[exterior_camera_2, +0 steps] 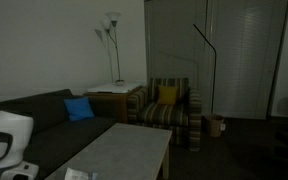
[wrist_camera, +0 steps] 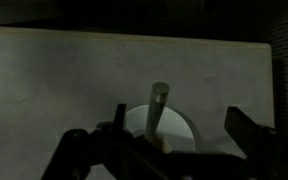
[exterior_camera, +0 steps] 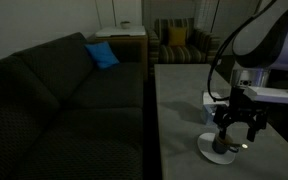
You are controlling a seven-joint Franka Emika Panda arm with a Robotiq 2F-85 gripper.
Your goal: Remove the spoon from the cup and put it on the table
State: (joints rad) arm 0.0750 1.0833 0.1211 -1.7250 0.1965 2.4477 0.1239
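I need to lower my gripper first and then close it, because my fingers are spread on either side of the spoon's handle but stop above the spoon point(wrist_camera: 158, 106) in an exterior view.
The spoon point(wrist_camera: 158, 106) stands tilted, its slim handle rising over the white saucer point(wrist_camera: 180, 124) in the wrist view. The dark cup point(exterior_camera: 222, 144) sits on the saucer point(exterior_camera: 212, 152) on the grey table point(exterior_camera: 184, 95) in an exterior view; in the wrist view it is mostly hidden in shadow under my gripper. My gripper point(wrist_camera: 184, 135) is open, its fingers spread to either side of the spoon handle and not touching it. In an exterior view the gripper point(exterior_camera: 236, 128) hangs just above the cup.
A whitish-blue box point(exterior_camera: 213, 98) lies on the table behind the saucer. A dark sofa point(exterior_camera: 54, 95) with a blue cushion point(exterior_camera: 102, 54) runs along the table. A striped armchair point(exterior_camera_2: 169, 105) and a wooden side table point(exterior_camera: 122, 38) stand beyond.
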